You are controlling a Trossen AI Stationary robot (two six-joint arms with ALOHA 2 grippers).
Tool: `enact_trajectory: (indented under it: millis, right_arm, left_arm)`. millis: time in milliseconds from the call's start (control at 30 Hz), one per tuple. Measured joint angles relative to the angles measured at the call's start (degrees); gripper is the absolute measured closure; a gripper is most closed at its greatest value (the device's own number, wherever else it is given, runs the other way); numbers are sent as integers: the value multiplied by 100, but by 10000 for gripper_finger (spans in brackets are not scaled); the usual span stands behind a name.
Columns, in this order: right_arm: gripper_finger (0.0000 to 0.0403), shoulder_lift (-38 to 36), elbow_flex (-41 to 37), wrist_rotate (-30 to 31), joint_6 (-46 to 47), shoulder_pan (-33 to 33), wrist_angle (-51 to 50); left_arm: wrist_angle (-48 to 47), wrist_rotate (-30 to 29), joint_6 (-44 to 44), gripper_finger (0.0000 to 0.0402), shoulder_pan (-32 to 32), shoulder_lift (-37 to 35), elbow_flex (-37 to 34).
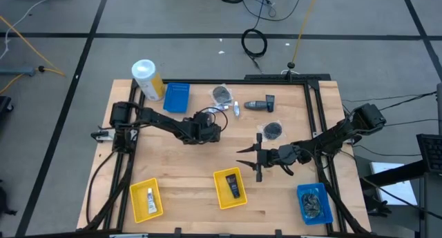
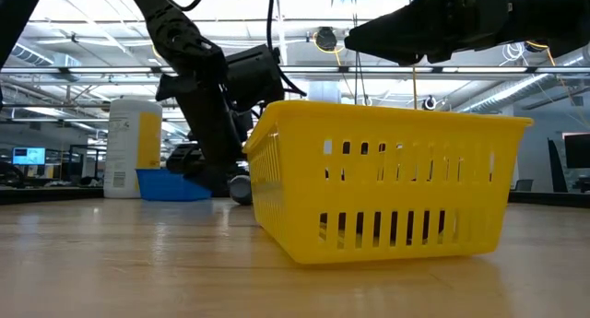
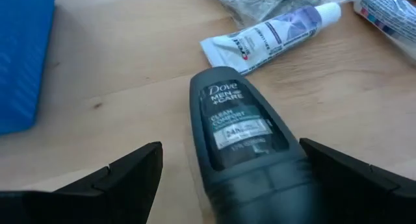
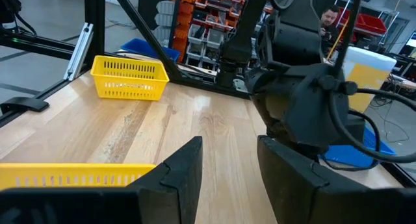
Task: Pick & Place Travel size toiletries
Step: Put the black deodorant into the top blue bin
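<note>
My left gripper, reaching down beside the ribbed cap (image 3: 263,188), needs to close on the dark Dove bottle.
My left gripper (image 3: 229,185) is open and low over the table's middle (image 1: 210,127). Its fingers stand on either side of a dark Dove bottle (image 3: 239,130) that lies flat on the wood; I cannot tell whether the fingers touch it. Beyond it lie a white tube (image 3: 273,36), a clear-wrapped packet (image 1: 222,94), another dark bottle (image 1: 261,104) and a second packet (image 1: 273,131). My right gripper (image 1: 247,159) is open and empty, raised just beyond the far rim of the middle yellow tray (image 1: 222,196), which holds a dark bottle (image 1: 234,185).
A second yellow tray (image 1: 138,203) near the front left holds a white tube (image 1: 150,194). A blue tray (image 1: 326,209) at the front right holds packets. Another blue tray (image 1: 177,96) and a white-and-yellow canister (image 1: 147,79) stand at the far left.
</note>
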Motion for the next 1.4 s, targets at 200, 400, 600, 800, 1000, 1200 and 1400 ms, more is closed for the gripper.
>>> enact_trajectory:
  millis: [200,400,600,800,1000,1200,1400]
  right_arm:
    - [264,0,0,0,0,0,1]
    - [264,0,0,0,2,-2,36]
    - [264,0,0,0,20,-2,28]
    - [264,0,0,0,22,-2,32]
    - [264,0,0,-2,22,-1,32]
    - [264,0,0,0,22,-2,30]
    - [264,0,0,0,22,-2,30]
  left_arm:
    - [-30,-212,-288,53,-126,13,2]
    - [138,-388,-532,56,-143,240,7]
    - [104,-436,-615,113,-143,310,4]
    - [107,-421,-649,181,-143,363,7]
    - [94,-834,-530,205,-300,365,4]
    - [102,-1358,-357,174,-697,365,4]
    - [470,-1760,510,191,-1255,248,4]
